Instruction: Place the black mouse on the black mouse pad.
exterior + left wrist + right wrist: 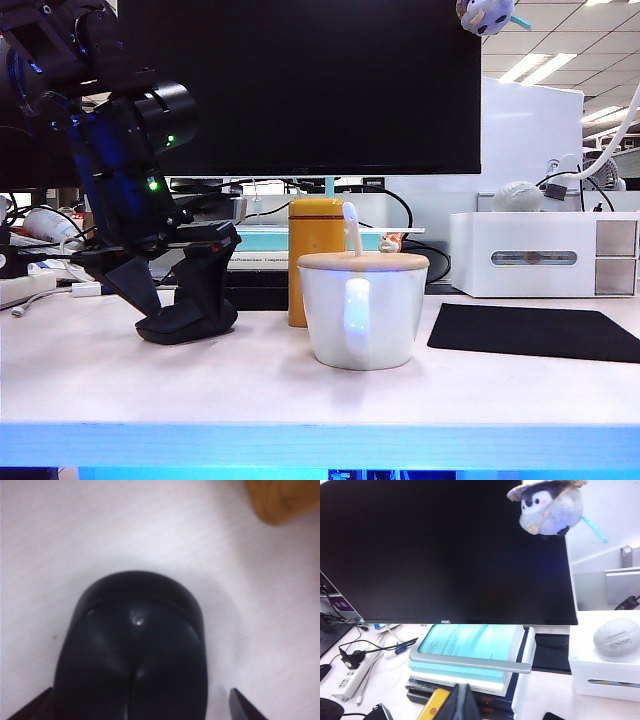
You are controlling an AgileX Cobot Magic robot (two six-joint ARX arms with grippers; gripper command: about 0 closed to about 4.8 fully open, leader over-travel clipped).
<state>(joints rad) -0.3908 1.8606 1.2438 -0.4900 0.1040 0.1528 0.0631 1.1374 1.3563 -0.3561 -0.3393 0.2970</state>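
I should close my left gripper on the black mouse (190, 323) (132, 650) now, because my fingers are on either side of the mouse, low by the white desk.
The black mouse (190, 323) lies on the white desk at the left, well apart from the black mouse pad (535, 331), which lies flat at the right. My left gripper (185, 308) points down over the mouse, open, one finger on each side of it. In the left wrist view the mouse (132, 650) fills the middle, and the fingertips (244, 707) stand clear of its sides. My right gripper (462, 704) is shut with nothing in it, held up facing the monitor; the exterior view does not show it.
A white lidded mug (362, 310) and a yellow bottle (315, 258) stand between the mouse and the pad. A large monitor (300, 85), stacked books (470, 652), a white drawer box (545, 255) and a power strip (350, 677) line the back.
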